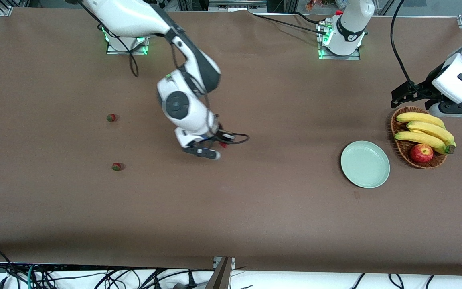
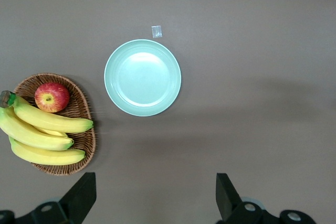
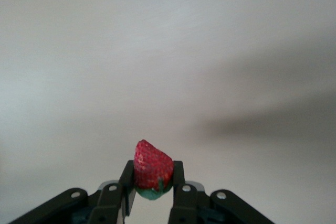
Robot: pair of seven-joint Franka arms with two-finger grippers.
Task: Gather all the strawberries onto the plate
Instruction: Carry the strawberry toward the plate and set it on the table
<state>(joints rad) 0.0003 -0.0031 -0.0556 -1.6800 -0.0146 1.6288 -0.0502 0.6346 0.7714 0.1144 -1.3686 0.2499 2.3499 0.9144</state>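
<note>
My right gripper needs to keep holding the strawberry and carry it about 13 cm toward the plate and about 5 cm down before letting go, because the strawberry hangs above and short of the table beside the plate.
My right gripper (image 1: 222,143) is shut on a red strawberry (image 3: 153,168) with a green top and holds it above the middle of the table; the berry shows as a red speck (image 1: 223,145) in the front view. Two more strawberries lie toward the right arm's end of the table: one (image 1: 111,117) farther from the front camera and one (image 1: 116,166) nearer. The pale mint-green plate (image 1: 365,164) lies bare beside the basket and also shows in the left wrist view (image 2: 142,77). My left gripper (image 2: 156,195) is open and empty, high over the table next to the basket.
A brown wicker basket (image 1: 399,147) with bananas (image 1: 425,129) and a red apple (image 1: 421,153) stands at the left arm's end, close to the plate. A small scrap (image 1: 357,195) lies on the brown cloth just nearer the camera than the plate.
</note>
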